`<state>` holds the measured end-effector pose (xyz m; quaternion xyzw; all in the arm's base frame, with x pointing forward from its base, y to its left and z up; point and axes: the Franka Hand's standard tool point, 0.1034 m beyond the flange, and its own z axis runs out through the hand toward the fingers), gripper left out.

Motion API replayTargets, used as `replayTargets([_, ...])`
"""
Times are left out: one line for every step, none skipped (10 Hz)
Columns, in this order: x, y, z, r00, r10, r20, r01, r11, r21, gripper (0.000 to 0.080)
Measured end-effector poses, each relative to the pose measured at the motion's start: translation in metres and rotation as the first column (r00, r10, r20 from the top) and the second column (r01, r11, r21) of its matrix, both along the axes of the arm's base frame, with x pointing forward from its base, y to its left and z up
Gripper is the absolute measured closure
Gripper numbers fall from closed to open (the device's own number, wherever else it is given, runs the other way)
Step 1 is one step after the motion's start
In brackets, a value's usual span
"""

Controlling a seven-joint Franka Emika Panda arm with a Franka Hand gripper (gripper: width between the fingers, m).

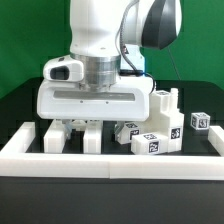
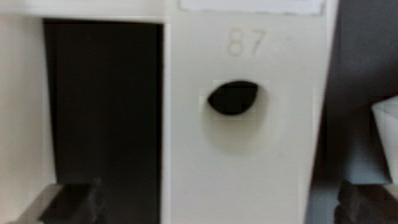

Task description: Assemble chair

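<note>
My gripper should close on the white slab now: its fingertips reach down beside the slab with the dark hole (image 2: 233, 97). Closing now would hold it.
The gripper (image 1: 86, 122) hangs low over a cluster of white chair parts near the front wall, its fingers down among them. In the wrist view a white slab (image 2: 246, 60) with a round dark hole (image 2: 233, 97) and a faint printed number runs between the open gripper (image 2: 210, 206). The dark fingers (image 2: 64, 204) stand on either side of it, and a dark gap shows between the slab and that finger. More chair parts with black-and-white tags lie toward the exterior view's right: a blocky piece (image 1: 150, 140), an upright piece (image 1: 165, 104) and a small tagged block (image 1: 200, 121).
A long white border wall (image 1: 110, 162) runs along the front of the black table, with a side arm (image 1: 22, 134) at the exterior view's left. White legs (image 1: 58, 136) stand against it under the hand. A green backdrop is behind.
</note>
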<state>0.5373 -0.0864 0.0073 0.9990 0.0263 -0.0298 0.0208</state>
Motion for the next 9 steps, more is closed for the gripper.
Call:
replayTargets([0.0000,0.0000,0.0000,1.000,0.000,0.000,0.000,1.000,0.000,0.0150])
replayTargets([-0.0007,-0.0008,-0.0004,1.000,0.004,0.001,-0.004,1.000,-0.001,0.0150])
replayTargets([-0.0039,-0.0015,-0.0021,1.000,0.002,-0.002,-0.002,1.000,-0.001,0.0150])
replayTargets([-0.0045,-0.0005,-0.0029,1.000,0.004,0.001,-0.004,1.000,-0.003,0.0150])
replayTargets([-0.0040,-0.0006,-0.0028,1.000,0.004,0.005,-0.004,1.000,-0.004,0.0150])
replayTargets([-0.0041,-0.0010,-0.0028,1.000,0.004,0.005,-0.004,1.000,-0.004,0.0150])
replayTargets([-0.0040,-0.0010,-0.0028,1.000,0.004,0.005,-0.004,1.000,-0.004,0.0150])
replayTargets([-0.0038,-0.0002,-0.0028,1.000,0.004,0.005,-0.004,1.000,-0.004,0.0150])
replayTargets([-0.0035,-0.0001,-0.0027,1.000,0.005,0.006,-0.005,1.000,-0.004,0.0150])
